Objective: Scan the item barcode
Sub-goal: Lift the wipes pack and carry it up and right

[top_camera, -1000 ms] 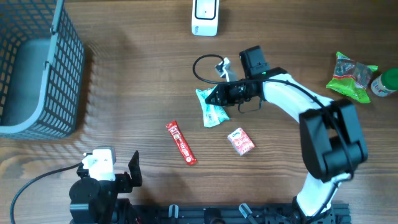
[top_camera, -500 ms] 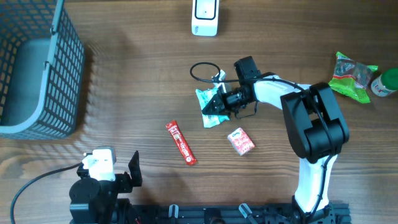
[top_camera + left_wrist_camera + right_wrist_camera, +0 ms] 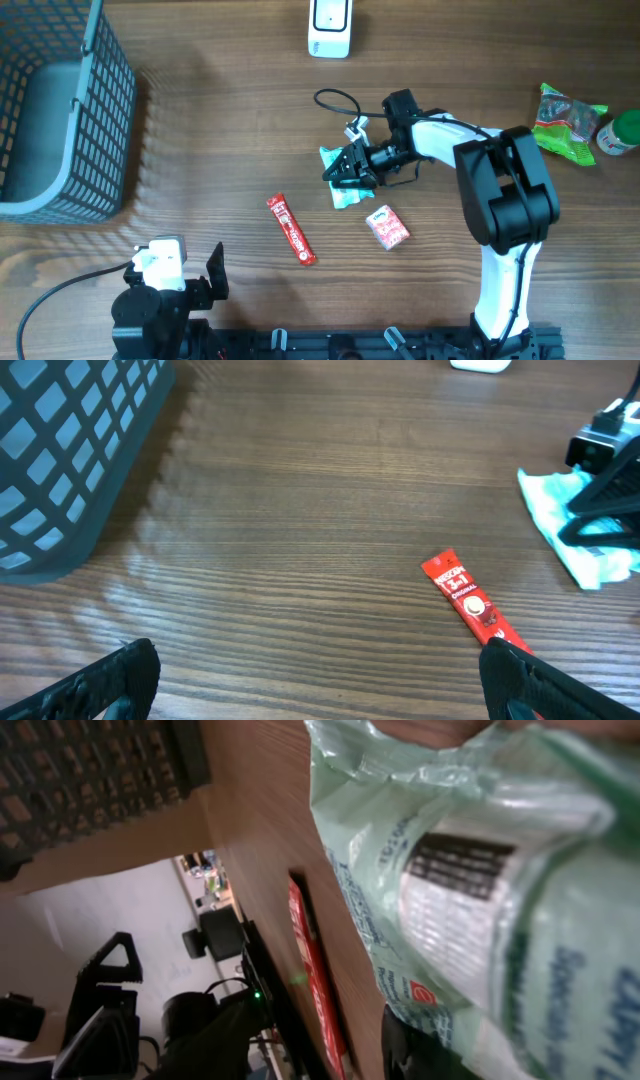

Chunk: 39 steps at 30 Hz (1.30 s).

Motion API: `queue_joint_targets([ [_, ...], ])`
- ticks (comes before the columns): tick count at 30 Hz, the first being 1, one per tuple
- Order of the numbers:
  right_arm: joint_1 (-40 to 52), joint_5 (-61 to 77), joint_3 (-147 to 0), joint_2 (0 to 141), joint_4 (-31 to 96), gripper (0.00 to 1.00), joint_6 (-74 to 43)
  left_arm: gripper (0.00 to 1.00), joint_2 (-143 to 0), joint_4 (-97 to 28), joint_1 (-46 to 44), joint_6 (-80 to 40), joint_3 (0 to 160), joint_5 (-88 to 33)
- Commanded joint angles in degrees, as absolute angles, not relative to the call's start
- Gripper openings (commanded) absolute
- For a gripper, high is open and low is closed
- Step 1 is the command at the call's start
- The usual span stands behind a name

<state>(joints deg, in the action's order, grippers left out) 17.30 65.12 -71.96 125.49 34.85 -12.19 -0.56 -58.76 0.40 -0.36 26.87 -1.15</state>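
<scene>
I need to grab the pale green and white packet with my right gripper by its edge [image 3: 357, 898], so the printed dark bars stay uncovered for scanning.
A pale green and white packet [image 3: 343, 186] lies on the wooden table, and in the right wrist view this packet [image 3: 480, 900] fills the right half of the frame with its printed dark bars showing. My right gripper [image 3: 347, 168] sits low over its left edge, jaws parted, and whether it touches the packet cannot be told. In its wrist view the right gripper [image 3: 315, 1055] shows the packet up close and a red stick sachet [image 3: 315, 970] in the background. The white scanner [image 3: 330, 28] stands at the far edge. My left gripper [image 3: 320, 680] hovers open near the front edge, holding nothing.
The red stick sachet [image 3: 290, 230] and a small red packet [image 3: 387, 227] lie in front of the green packet. A blue-grey plastic basket [image 3: 60, 110] stands at far left. A green snack bag [image 3: 563, 122] and a green-capped bottle [image 3: 622, 132] sit at right. A black cable loop [image 3: 335, 100] lies behind the right gripper.
The right gripper swung in over the green packet and its jaws have come apart from shut. The packet has shifted slightly. The left arm has not moved.
</scene>
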Motion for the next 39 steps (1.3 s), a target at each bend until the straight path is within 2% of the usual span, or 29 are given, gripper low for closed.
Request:
queue_joint_targets([
  [1,15.22,52.36,-70.91,124.2,40.49,0.64,-8.88,1.0,-0.27,-58.57,0.1,-0.91,26.46,-0.56],
  [4,15.03,50.59,-72.58,117.03,43.53,0.84,-8.51,1.0,-0.27,-58.57,0.1,-0.91,26.46,-0.56],
  [7,15.03,50.63,-73.84,109.93,44.51,0.99,-8.4,1.0,-0.27,-58.57,0.1,-0.91,26.46,-0.56],
  [12,15.03,42.78,-73.93,101.47,44.91,1.0,-8.58,1.0,-0.27,-58.57,0.1,-0.91,26.46,-0.56],
  [19,15.0,38.87,-73.38,106.54,46.98,1.0,-0.08,1.0,-0.27,-58.57,0.1,-0.91,26.46,-0.56],
  [25,12.73,29.1,-73.38,108.71,44.71,1.0,-0.12,1.0,-0.27,-58.57,0.1,-0.91,26.46,-0.56],
  [31,8.47,29.98,-73.38,112.03,43.99,1.0,0.47,1.0,-0.27,-58.57,0.1,-0.91,26.46,-0.56],
  [35,9.19,36.6,-73.38,117.82,45.65,1.0,4.99,1.0,-0.27,-58.57,0.1,-0.91,26.46,-0.56],
  [39,11.46,37.21,-73.38,123.74,47.27,1.0,4.97,1.0,-0.27,-58.59,0.1,-0.91,26.46,-0.56],
])
